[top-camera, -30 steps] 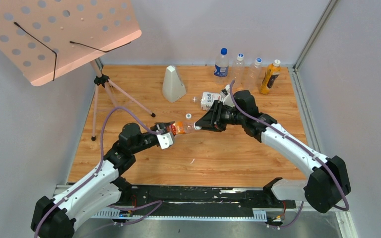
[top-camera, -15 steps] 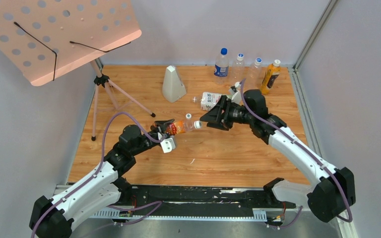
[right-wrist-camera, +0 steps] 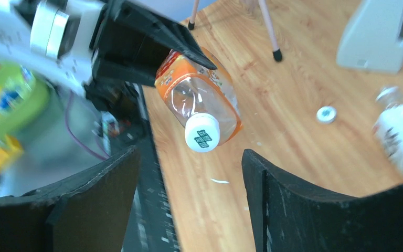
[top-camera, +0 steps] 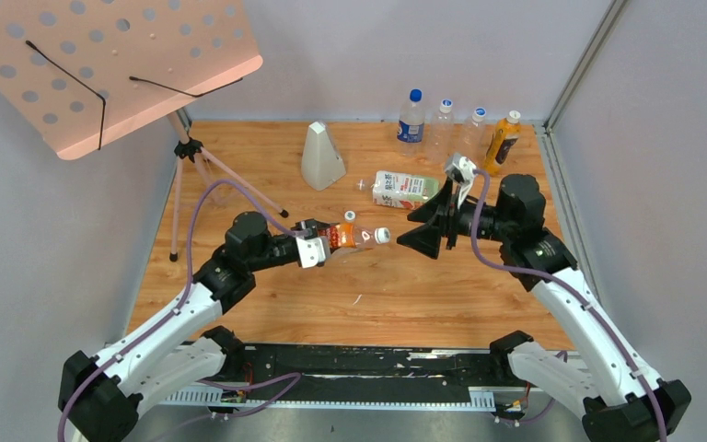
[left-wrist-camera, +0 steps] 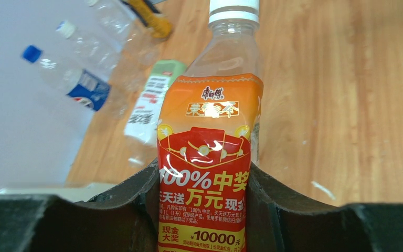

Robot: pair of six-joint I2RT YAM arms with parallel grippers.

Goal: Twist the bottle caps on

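My right gripper will next turn the white bottle cap to screw it on, so it should grab the cap by its rim [top-camera: 382, 236] [right-wrist-camera: 202, 132], facing the neck end-on.
My left gripper [top-camera: 318, 243] is shut on the smaller bottle [top-camera: 342, 237] with the orange label, gripping it round the label [left-wrist-camera: 204, 173] and holding it level above the table. A white bottle cap [top-camera: 382, 236] sits on its neck [left-wrist-camera: 234, 10]. My right gripper [top-camera: 426, 230] is open a short way to the right of that cap [right-wrist-camera: 202, 138], with nothing between its fingers [right-wrist-camera: 273, 194]. A second white bottle cap [top-camera: 351, 215] lies loose on the wood [right-wrist-camera: 326, 114]. The larger bottle [top-camera: 407, 189] lies on its side behind it.
Several upright bottles stand at the back: a blue-labelled one [top-camera: 411, 117], clear ones [top-camera: 443, 122] and an orange juice bottle [top-camera: 502, 143]. A white cone-like block [top-camera: 322, 157] stands at the back middle. A pink music stand [top-camera: 110, 64] on tripod legs [top-camera: 204, 180] overhangs the left.
My right gripper has opened, let go of the cap on the small bottle and drawn back to the right. The left gripper has carried the bottle slightly right.
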